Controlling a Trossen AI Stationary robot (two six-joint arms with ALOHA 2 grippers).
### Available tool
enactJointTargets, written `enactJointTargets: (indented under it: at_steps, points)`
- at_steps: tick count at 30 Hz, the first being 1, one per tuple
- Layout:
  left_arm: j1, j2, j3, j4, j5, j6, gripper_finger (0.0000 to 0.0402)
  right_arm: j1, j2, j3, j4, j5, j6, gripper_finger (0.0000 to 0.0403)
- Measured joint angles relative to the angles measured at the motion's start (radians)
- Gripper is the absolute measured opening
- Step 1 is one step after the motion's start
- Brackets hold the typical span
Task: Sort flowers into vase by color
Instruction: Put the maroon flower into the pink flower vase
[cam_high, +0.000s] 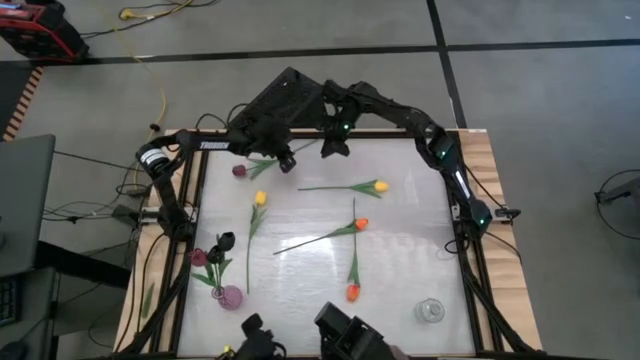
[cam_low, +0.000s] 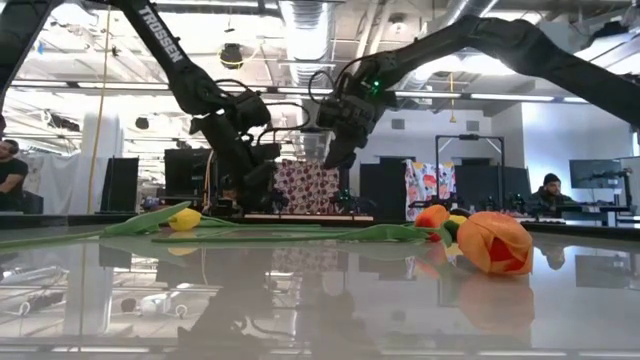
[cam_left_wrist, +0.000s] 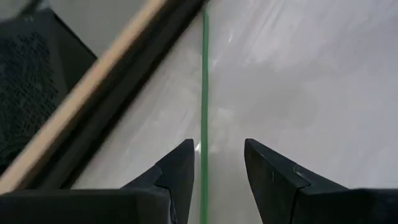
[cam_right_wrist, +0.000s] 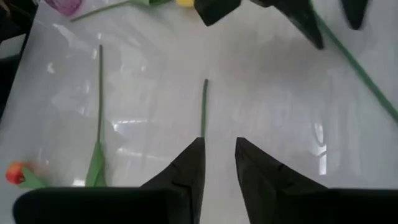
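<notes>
The maroon tulip needs to be sorted into the pink vase (cam_high: 230, 297), so my left gripper should pick it up next by its green stem (cam_high: 302, 149).
Several tulips lie flat on the white table. A maroon tulip (cam_high: 239, 170) lies at the far left, and its thin green stem (cam_left_wrist: 204, 74) runs between the open fingers of my left gripper (cam_left_wrist: 217, 155), which is down at the table (cam_high: 285, 158). My right gripper (cam_high: 335, 146) hangs open above the far middle (cam_low: 337, 150), touching nothing. Its wrist view shows a stem end (cam_right_wrist: 203, 106) ahead of the gripper (cam_right_wrist: 219, 149). Yellow tulips (cam_high: 260, 198) (cam_high: 380, 185) and orange tulips (cam_high: 361, 224) (cam_high: 352, 292) lie mid-table. My left gripper has the maroon tulip's stem (cam_left_wrist: 204, 124) between its open fingers, which point down along it. The stem lies on the table close beside one finger (cam_left_wrist: 181, 165). I cannot tell whether that finger touches it.
A pink vase (cam_high: 231, 296) with dark flowers stands at the near left corner. A clear vase (cam_high: 430, 310) stands at the near right. A dark frame and wooden border (cam_left_wrist: 93, 81) edge the table beside the left gripper. The near orange tulip (cam_low: 495, 243) lies close to the low camera.
</notes>
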Motion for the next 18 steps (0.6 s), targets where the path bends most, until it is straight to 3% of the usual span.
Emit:
enactJointTargets:
  at_steps: [18]
  points:
    - [0.046,0.000,-0.001,-0.165,-0.020,0.023,0.0129,0.071,0.000,-0.002,-0.004,0.001,0.000,0.0112]
